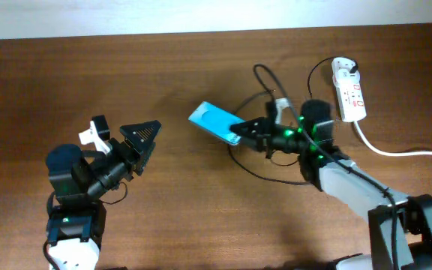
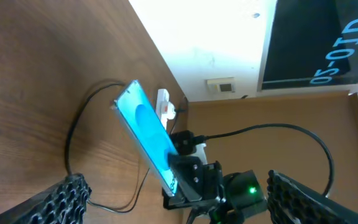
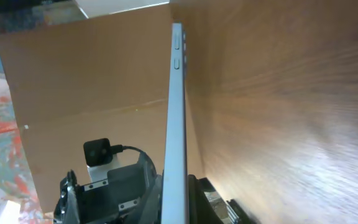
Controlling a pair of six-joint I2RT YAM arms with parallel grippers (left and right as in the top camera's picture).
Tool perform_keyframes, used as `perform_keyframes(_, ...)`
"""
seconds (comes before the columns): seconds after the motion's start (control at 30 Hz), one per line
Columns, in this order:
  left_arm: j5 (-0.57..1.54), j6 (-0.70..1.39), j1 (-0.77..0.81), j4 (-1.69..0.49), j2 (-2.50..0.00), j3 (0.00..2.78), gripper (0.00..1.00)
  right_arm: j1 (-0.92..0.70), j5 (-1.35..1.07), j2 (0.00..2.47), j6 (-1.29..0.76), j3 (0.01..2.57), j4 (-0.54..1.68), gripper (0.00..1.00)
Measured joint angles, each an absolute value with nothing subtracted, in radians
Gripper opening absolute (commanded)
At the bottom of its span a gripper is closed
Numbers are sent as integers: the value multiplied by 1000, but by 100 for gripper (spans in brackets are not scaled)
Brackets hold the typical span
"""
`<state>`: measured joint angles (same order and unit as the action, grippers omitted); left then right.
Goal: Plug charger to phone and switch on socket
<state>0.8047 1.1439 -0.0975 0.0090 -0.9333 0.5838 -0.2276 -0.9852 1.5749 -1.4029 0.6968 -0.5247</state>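
I need to grab the phone with my left gripper toward its loose end [image 1: 205, 118] [image 2: 135, 108], so the phone's lower end stays free for the charger.
The phone [image 1: 212, 121], with its bright blue screen, is held off the table and tilted. My right gripper [image 1: 244, 132] is shut on its lower end. In the left wrist view the phone [image 2: 143, 127] stands slanted with the right gripper [image 2: 194, 182] clamped on its bottom. In the right wrist view it shows edge-on [image 3: 178, 106] between the jaws [image 3: 180, 202]. The charger's thin black cable [image 1: 240, 162] loops on the table around the right gripper, also seen in the left wrist view [image 2: 72, 138]; I cannot make out its tip. The white socket strip [image 1: 349, 91] lies at the far right. My left gripper [image 1: 142, 141] is open and empty, left of the phone.
The socket's thick white cord [image 1: 396, 152] runs right toward the table edge. A black cable curls near the strip's top end [image 1: 317, 73]. The table's far edge meets a white wall [image 1: 201, 15].
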Motion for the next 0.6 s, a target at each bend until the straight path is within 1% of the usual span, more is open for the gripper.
perform_keyframes(0.1,805,1168,-97,42,-933,583,95,-296,-905,1575,-1484,696,-658,4)
perform_keyframes(0.23,805,1201,-97,65,-934,582,95,-360,-810,1574,-1575,695,-780,4)
perform_keyframes(0.37,800,1221,-97,76,-936,580,93,-422,-751,1574,-1641,695,-802,4)
perform_keyframes(0.43,796,1229,-97,93,-937,580,91,-450,-733,1574,-1667,694,-862,4)
perform_keyframes(0.5,793,1240,-97,94,-938,579,85,-490,-703,1573,-1680,694,-929,4)
perform_keyframes(0.6,777,1271,-97,95,-940,579,85,-528,-670,1573,-1687,694,-941,4)
